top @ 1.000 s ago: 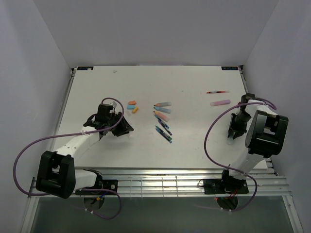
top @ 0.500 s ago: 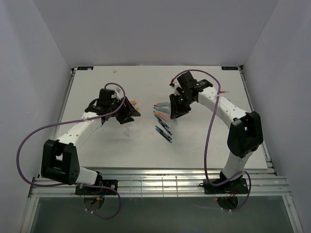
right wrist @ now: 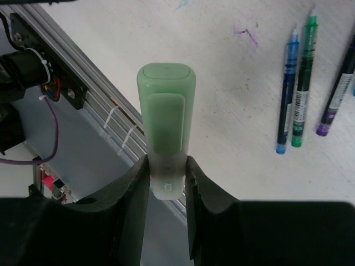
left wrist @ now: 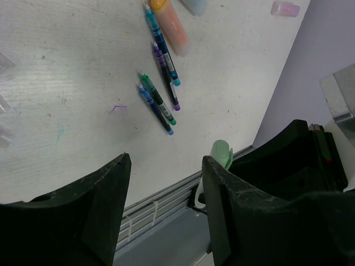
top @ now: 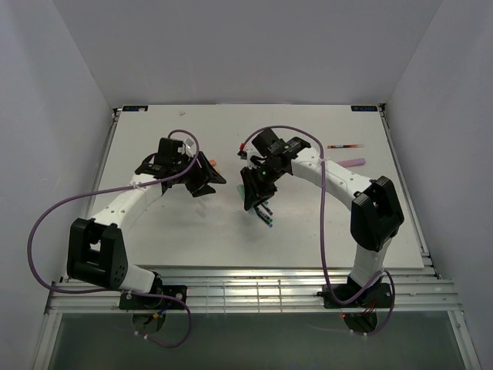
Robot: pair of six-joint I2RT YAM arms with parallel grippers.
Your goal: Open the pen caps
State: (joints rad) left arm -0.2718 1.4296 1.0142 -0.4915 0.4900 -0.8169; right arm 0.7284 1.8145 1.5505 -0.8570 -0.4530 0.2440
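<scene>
The left gripper reaches the green highlighter [right wrist: 165,166] next and grabs its cap to pull the cap open, leaving the highlighter's body to my right gripper.
My right gripper [right wrist: 166,180] is shut on a green highlighter [right wrist: 165,166], gripping the pale barrel. Its green cap [right wrist: 165,100] with a clip points away from the jaws, lifted above the table. In the top view the right gripper [top: 250,196] holds it mid-table. My left gripper [top: 209,180] is open and empty, a little to the left. In the left wrist view, the green cap [left wrist: 222,153] shows just beyond the right finger [left wrist: 224,194] of the left gripper [left wrist: 166,191]. Several thin pens [left wrist: 160,100] lie uncapped on the table.
An orange highlighter [left wrist: 173,32] and a blue one [left wrist: 194,5] lie past the thin pens [right wrist: 298,105]. A purple highlighter [top: 350,163] and a thin red-black pen [top: 345,146] lie at the back right. Loose orange cap [top: 213,163] by the left gripper. Table's metal front rail [right wrist: 89,94].
My right arm swung from the right side to the pens at the centre and now holds the green highlighter, moved left toward my left gripper. The left gripper shifted slightly right.
</scene>
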